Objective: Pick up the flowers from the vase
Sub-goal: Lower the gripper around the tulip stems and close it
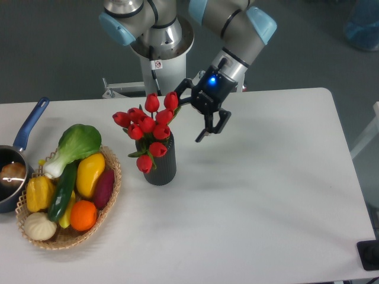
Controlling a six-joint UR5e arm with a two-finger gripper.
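I will next grab the red tulips with my gripper by the upper part of their bunch [164,116], and then I will lift them out of the dark vase [163,168].
The flowers [149,126], a bunch of red tulip buds with green stems, stand in the vase [161,164], a dark ribbed cylinder left of the table's middle. My gripper [195,112] hangs just right of the bunch, at the height of the upper buds. It is open and empty. One finger [182,89] reaches close to the topmost right bud; I cannot tell whether it touches. The other finger [212,127] points down to the left, clear of the flowers.
A wicker basket [111,195] with a leafy green vegetable and colourful fruits lies left of the vase. A blue-handled saucepan [29,125] sits at the far left edge. The robot base [157,59] stands behind the table. A black object [369,255] is at the bottom right corner.
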